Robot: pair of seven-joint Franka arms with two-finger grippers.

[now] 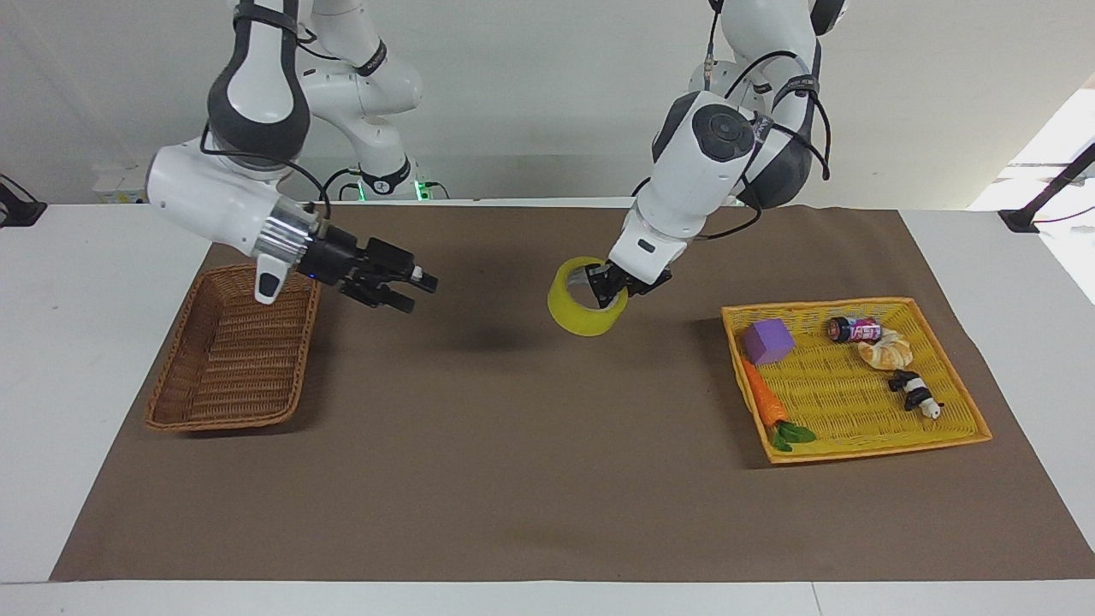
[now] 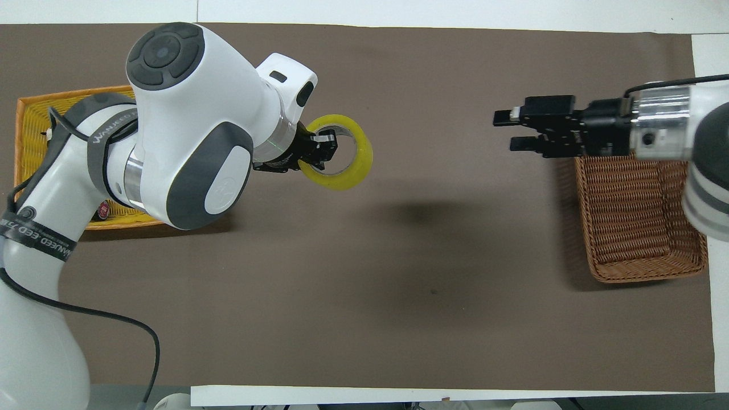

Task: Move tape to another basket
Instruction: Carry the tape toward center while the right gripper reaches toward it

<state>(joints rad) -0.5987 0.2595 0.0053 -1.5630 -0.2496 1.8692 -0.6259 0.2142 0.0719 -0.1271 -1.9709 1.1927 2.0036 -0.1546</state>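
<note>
I need to grab the roll's free, open rim [image 2: 368, 153] with my right gripper next, because my left gripper covers one side of the tape roll.
My left gripper [image 1: 609, 289] [image 2: 322, 152] is shut on the rim of the yellow tape roll [image 1: 583, 312] [image 2: 348, 172] and holds it in the air over the brown mat, between the two baskets. My right gripper [image 1: 414, 291] [image 2: 504, 131] is open and empty, raised over the mat beside the brown wicker basket [image 1: 233, 352] [image 2: 638, 222], its fingers pointing toward the tape. The wicker basket is empty and stands at the right arm's end of the table.
A bright yellow woven tray [image 1: 864, 402] [image 2: 28, 131] at the left arm's end holds a purple block [image 1: 768, 340], a toy carrot [image 1: 764, 400], a small can [image 1: 854, 328], a croissant [image 1: 887, 351] and a panda figure [image 1: 914, 393]. A brown mat [image 1: 513, 462] covers the table.
</note>
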